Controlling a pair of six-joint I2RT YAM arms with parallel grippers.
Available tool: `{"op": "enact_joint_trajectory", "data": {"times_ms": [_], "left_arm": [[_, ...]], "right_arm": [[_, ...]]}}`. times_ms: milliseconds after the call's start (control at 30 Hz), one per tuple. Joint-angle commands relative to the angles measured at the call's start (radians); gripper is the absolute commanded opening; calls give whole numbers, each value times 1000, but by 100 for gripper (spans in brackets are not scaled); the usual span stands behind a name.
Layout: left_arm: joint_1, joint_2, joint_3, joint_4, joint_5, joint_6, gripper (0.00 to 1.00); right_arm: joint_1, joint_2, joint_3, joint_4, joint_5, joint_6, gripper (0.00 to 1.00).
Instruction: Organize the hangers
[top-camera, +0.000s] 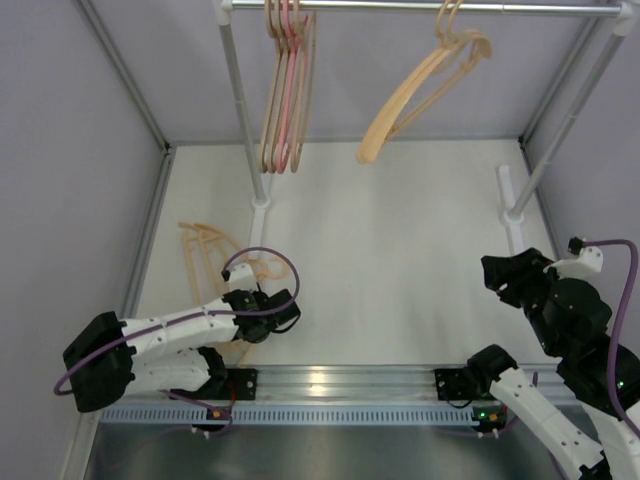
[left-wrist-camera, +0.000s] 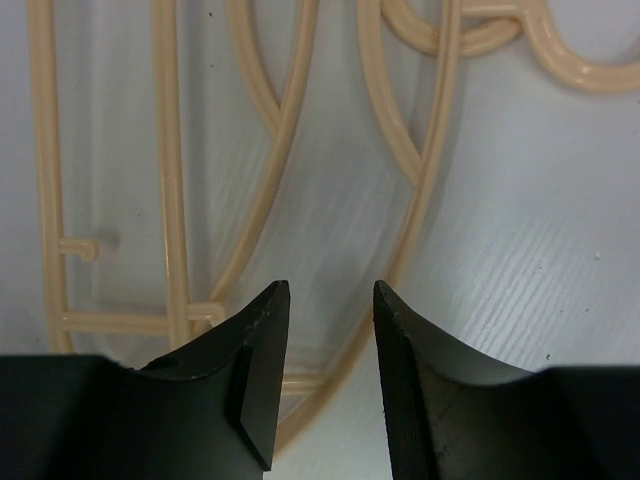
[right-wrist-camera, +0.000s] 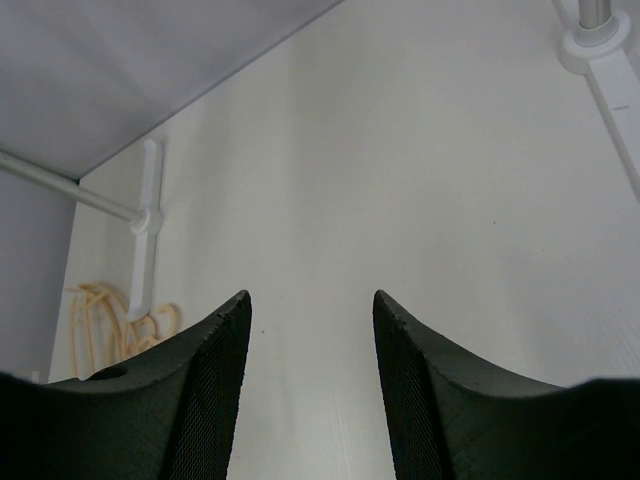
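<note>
My left gripper should grab the peach-tan hanger by its curved arm (left-wrist-camera: 366, 334), so the hanger's hook stays free to hang on the bar.
Several peach-tan hangers with crossbars (top-camera: 205, 250) lie in a pile on the white table at the left. My left gripper (top-camera: 262, 322) points down over the pile's near edge. In the left wrist view it (left-wrist-camera: 330, 290) is open and empty, its jaws just above a curved hanger arm (left-wrist-camera: 285, 130). Beige hangers and one pink hanger (top-camera: 287, 90) hang together on the rail at the left. Two peach-tan hangers (top-camera: 425, 90) hang tilted on the rail further right. My right gripper (top-camera: 497, 272) is open and empty above bare table at the right (right-wrist-camera: 310, 300).
The metal rail (top-camera: 400, 7) runs across the back on two poles, the left pole (top-camera: 243, 110) standing just behind the pile and the right pole (top-camera: 570, 120) beside my right arm. Their white feet (top-camera: 512, 205) rest on the table. Grey walls close in both sides.
</note>
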Motion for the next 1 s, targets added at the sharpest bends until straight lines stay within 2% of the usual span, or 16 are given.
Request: {"op": "enact_joint_trajectory", "data": {"times_ms": [0, 300, 567, 733, 967], "left_arm": [[19, 39, -37, 150, 69, 103, 44], [22, 36, -51, 216, 93, 138, 43], [19, -49, -49, 244, 109, 183, 42], [21, -105, -55, 245, 115, 189, 46], [19, -22, -32, 254, 146, 222, 46]], "right_arm": [[12, -17, -5, 59, -18, -2, 50], [14, -16, -7, 60, -21, 1, 50], [12, -8, -1, 60, -23, 1, 50], [12, -6, -8, 60, -27, 4, 50], [14, -11, -13, 62, -30, 13, 50]]}}
